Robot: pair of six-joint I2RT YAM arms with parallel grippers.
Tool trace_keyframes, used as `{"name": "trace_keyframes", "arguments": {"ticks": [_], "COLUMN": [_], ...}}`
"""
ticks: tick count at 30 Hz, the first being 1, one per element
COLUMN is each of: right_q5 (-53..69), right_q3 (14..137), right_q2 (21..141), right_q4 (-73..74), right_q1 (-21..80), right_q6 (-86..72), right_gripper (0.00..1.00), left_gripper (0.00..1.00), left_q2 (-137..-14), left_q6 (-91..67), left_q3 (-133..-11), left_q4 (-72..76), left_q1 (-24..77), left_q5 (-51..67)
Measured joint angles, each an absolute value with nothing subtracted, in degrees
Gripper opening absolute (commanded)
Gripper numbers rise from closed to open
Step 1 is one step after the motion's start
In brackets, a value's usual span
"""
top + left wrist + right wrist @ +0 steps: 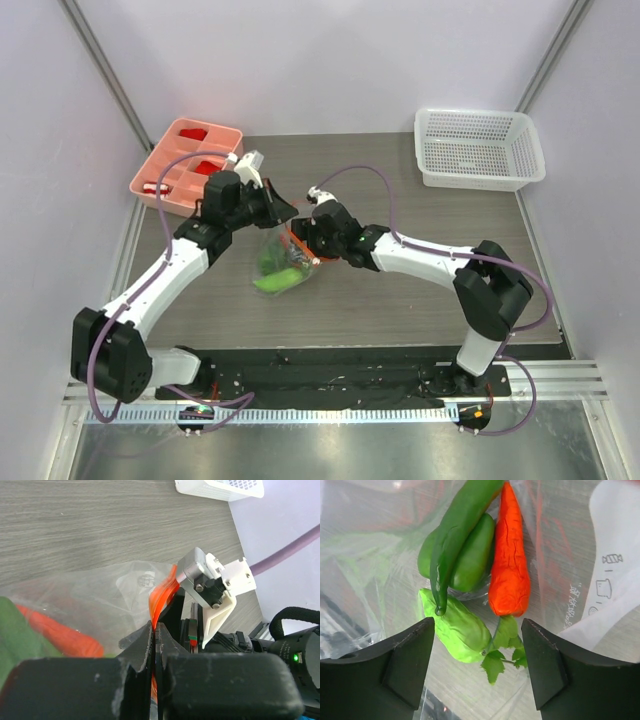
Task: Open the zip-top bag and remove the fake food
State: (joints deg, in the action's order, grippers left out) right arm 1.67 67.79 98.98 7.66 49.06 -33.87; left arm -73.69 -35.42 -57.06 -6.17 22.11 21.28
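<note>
My right gripper grabs the orange carrot by its green leafy top next, the nearest end, to remove the carrot lengthwise from the zip-top bag.
The clear zip-top bag lies mid-table with the fake food inside. My left gripper is shut on its orange-red zip strip, and the jaws pinch it at my left gripper's tips. My right gripper is open at the bag's top edge, facing into it. In the right wrist view my right gripper frames the orange carrot, dark green chili, green bell pepper and light green oblong piece, touching none. I cannot tell if the fingers are inside the plastic.
A pink compartment tray with small red blocks stands at the back left. A white mesh basket stands at the back right and also shows in the left wrist view. The two wrists are close together over the bag.
</note>
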Motion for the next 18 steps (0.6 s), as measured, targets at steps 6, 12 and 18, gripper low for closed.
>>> {"name": "trace_keyframes", "arguments": {"ticks": [6, 12, 18], "right_q5": [2.7, 1.2, 0.0], "right_q3": [62.6, 59.4, 57.4], "right_q2": [99.5, 102.9, 104.5], "right_q4": [-0.2, -5.5, -9.2], "right_q1": [49.1, 49.1, 49.1], "right_q6": [-32.8, -31.2, -29.5], "right_gripper": [0.73, 0.56, 0.56], "left_gripper": [0.00, 0.00, 0.00], "left_q2": [-76.1, -79.8, -82.9], "left_q6": [-36.0, -36.2, -36.8], "left_q3": [-57.1, -57.2, -58.2], "left_q4": [-6.4, -8.8, -11.5], "left_q1": [22.2, 22.2, 22.2], "left_q5": [21.8, 21.2, 21.0]}}
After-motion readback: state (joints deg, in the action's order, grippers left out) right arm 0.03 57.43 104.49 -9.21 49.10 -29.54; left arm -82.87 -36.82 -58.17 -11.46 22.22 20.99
